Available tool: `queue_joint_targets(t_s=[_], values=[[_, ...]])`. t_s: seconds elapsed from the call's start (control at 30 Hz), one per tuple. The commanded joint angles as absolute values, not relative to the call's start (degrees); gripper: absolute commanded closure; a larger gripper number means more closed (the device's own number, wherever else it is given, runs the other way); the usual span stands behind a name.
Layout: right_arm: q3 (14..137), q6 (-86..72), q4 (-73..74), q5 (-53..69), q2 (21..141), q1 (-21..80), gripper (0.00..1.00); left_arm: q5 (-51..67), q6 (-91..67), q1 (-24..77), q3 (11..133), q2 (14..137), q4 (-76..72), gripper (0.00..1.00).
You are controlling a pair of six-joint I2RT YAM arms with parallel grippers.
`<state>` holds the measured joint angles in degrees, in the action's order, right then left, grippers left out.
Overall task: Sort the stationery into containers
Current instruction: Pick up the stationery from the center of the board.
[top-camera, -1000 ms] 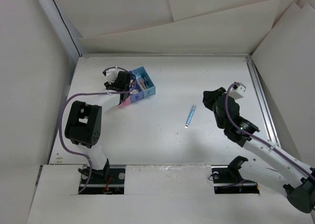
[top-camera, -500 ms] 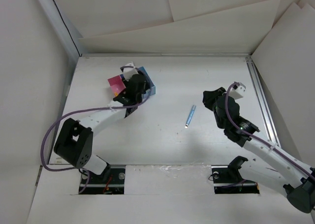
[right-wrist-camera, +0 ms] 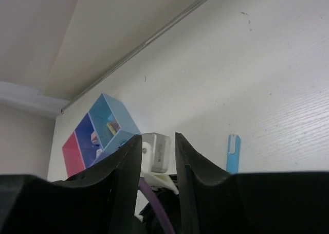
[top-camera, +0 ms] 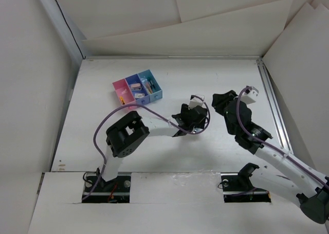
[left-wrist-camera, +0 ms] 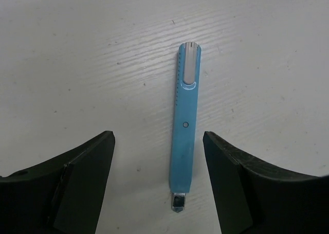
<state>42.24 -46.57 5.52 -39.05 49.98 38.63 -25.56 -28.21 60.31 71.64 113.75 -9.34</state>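
It isn't time to close on the utility knife (left-wrist-camera: 185, 126) yet: the left wrist view shows it down to its metal tip below my fingers. My left gripper should go about 4 cm to the right and about 2 cm lower first, because it would miss the utility knife now.
A light blue utility knife lies flat on the white table, its metal tip toward me. My left gripper (left-wrist-camera: 158, 159) is open and hovers just above it, with the utility knife between the jaws, nearer the right finger (left-wrist-camera: 241, 182). In the top view the left gripper (top-camera: 191, 115) hides the utility knife. The joined trays (top-camera: 138, 89) stand at the back left: pink (top-camera: 122, 92), dark blue (top-camera: 134, 85) and light blue (top-camera: 151, 86), with small items inside. My right gripper (top-camera: 222, 103) is narrowly open and empty, just right of the utility knife.
A raised metal rail (top-camera: 271, 103) runs along the table's right edge. White walls (top-camera: 180, 38) close in the back and the sides. The left arm's purple cable (top-camera: 110, 118) loops over the table between the trays and the utility knife.
My left arm has swung from the trays at the back left to the middle of the table, over the blue utility knife. The right arm has not moved.
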Motion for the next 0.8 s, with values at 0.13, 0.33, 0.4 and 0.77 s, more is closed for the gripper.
queue_joint_targets(t_s=[0.13,0.33,0.4,0.77], values=[[42.0,-46.5,2.7,-41.0,47.1,38.3,0.62,-20.5,-25.1,59.7,79.2,118.6,-9.0,0.32],[42.0,-46.5,2.7,-41.0,47.6,38.3,0.62,-21.0,-24.6,60.2,81.6,122.9,-7.0,0.44],[42.0,-46.5,2.7,-40.5,48.2,38.3,0.62,-21.0,-24.0,60.7,82.2,123.6,-7.0,0.49],[42.0,-46.5,2.7,-40.5,48.2,38.3,0.62,-29.3,-24.0,62.4,81.0,123.6,-4.0,0.92]])
